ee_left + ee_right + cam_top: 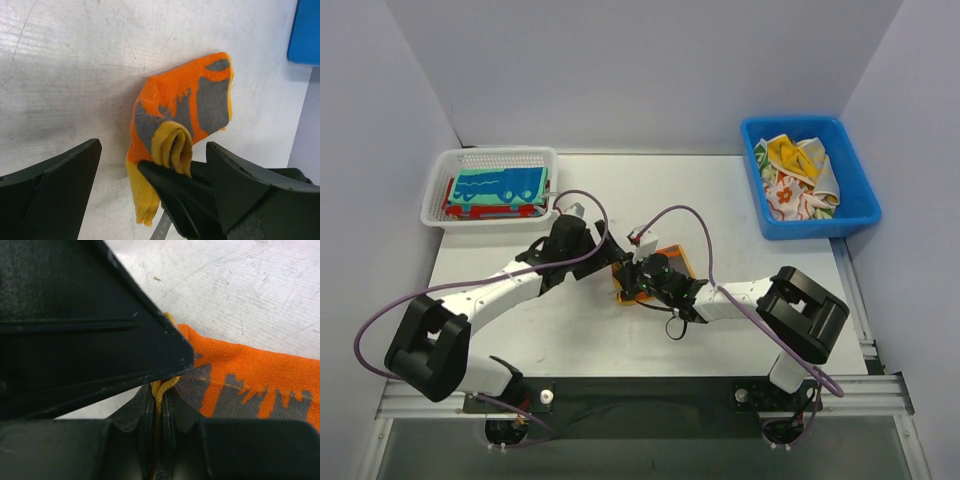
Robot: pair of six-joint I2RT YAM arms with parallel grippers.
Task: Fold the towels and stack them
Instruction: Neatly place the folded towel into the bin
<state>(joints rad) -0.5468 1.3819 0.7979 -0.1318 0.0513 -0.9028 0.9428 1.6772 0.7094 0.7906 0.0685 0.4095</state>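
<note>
I should grab the towel's lifted yellow doubled edge [618,268] with my left gripper next. Then the towel stays folded to stack in the white basket [438,190].
A grey-and-orange towel [200,105] with a yellow underside lies partly folded at the table's middle [672,260]. My right gripper [159,402] is shut on the towel's yellow doubled edge [172,145], lifting it off the table. My left gripper [154,146] stands open, one finger on each side of that pinched edge, not touching the cloth. In the top view the left gripper [608,258] and the right gripper [632,282] meet over the towel's left end. A folded teal towel [500,185] lies on red-patterned ones in the white basket [438,190].
The blue bin [855,205] at the back right holds several crumpled towels [795,175], yellow, floral white and grey. Its corner shows in the left wrist view [306,30]. Purple cables loop over both arms. The table's right edge runs just past the bin.
</note>
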